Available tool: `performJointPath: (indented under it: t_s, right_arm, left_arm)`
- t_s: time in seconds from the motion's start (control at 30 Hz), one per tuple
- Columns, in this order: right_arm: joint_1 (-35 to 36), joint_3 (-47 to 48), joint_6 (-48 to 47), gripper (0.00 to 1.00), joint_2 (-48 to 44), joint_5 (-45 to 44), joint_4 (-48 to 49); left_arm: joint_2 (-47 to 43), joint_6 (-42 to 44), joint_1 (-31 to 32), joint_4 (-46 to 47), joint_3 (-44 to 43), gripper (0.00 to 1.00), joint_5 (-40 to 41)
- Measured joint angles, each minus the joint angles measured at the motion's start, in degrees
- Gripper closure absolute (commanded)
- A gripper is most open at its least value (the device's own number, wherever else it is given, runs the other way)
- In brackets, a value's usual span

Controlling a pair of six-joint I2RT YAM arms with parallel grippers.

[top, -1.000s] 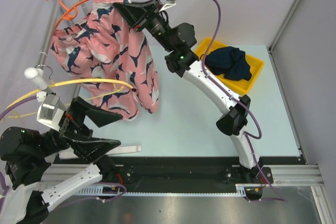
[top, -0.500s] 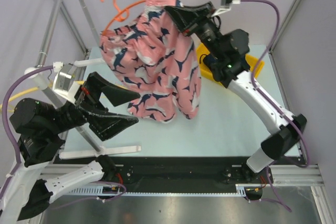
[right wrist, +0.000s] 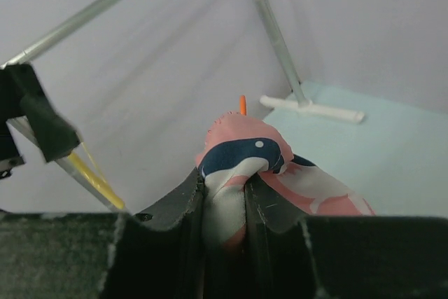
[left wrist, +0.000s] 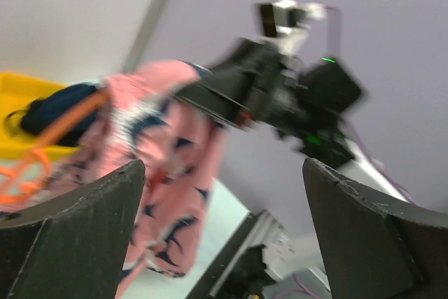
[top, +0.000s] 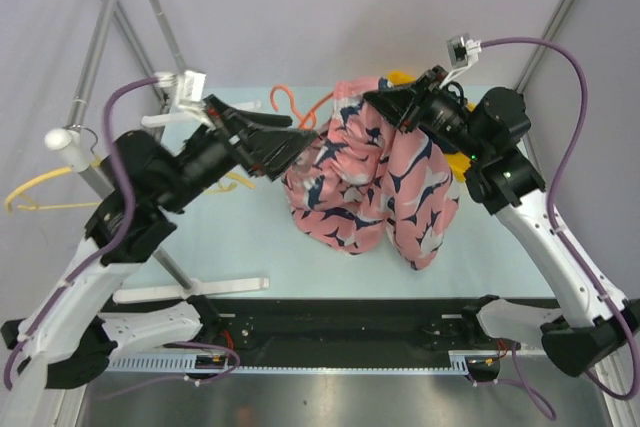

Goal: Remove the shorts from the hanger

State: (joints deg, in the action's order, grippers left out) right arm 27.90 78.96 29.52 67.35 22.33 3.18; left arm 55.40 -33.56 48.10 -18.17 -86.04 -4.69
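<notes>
The orange hanger's arms will stay open to remove the shorts, as my left gripper will next grab the hanger by its hook's base [top: 307, 121] [left wrist: 38, 155].
The pink shark-print shorts [top: 365, 182] hang in a bunch over the table's middle, with the orange hanger [top: 290, 107] still caught at their top left. My right gripper [top: 375, 102] is shut on the waistband, and the right wrist view shows the fabric [right wrist: 245, 155] pinched between its fingers. My left gripper [top: 305, 135] is open and empty, just left of the shorts and close to the hanger. In the left wrist view its fingers [left wrist: 70, 229] stand wide apart around nothing, facing the shorts [left wrist: 161, 152]. The navy shorts [left wrist: 59, 106] lie in the yellow bin [left wrist: 17, 85].
The metal rack poles [top: 105, 32] rise at the back left, with a white foot [top: 240, 285] near the front edge. A yellow hanger [top: 40, 195] hangs on the rack at the left. The yellow bin [top: 400, 77] is mostly hidden behind my right arm.
My right gripper carried the pink shorts and orange hanger from the back-left rack to the table's middle. My left arm rose and swung right, its open gripper now beside the shorts.
</notes>
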Motion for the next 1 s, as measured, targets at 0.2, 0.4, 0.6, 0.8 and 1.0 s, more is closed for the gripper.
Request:
performJointPath:
  t_s: [0.2, 0.4, 0.6, 0.8, 1.0]
  right_arm:
    - [0.0, -4.4, -4.7, 1.0, -9.1, -1.6, -14.5]
    - [0.0, -5.6, -7.3, 1.0, -16.7, -5.4, -22.3]
    - [0.0, -6.4, -7.8, 1.0, -20.7, -7.8, -23.5]
    - [0.0, -8.9, -7.5, 1.0, -22.9, -8.6, -23.4]
    - [0.0, -11.3, -6.8, 1.0, -25.4, -10.4, -21.9]
  left_arm:
    - [9.4, -2.1, 0.0, -4.7, -0.9, 0.09, 8.8]
    - [11.0, -5.5, 0.0, -5.9, 5.5, 0.17, 12.9]
    - [12.1, -8.8, 0.0, -3.9, 7.0, 0.31, 15.1]
    - [14.5, -13.9, -0.2, 1.3, 9.9, 0.5, 13.9]
    - [16.3, -19.4, -0.3, 4.9, 13.2, 0.5, 11.9]
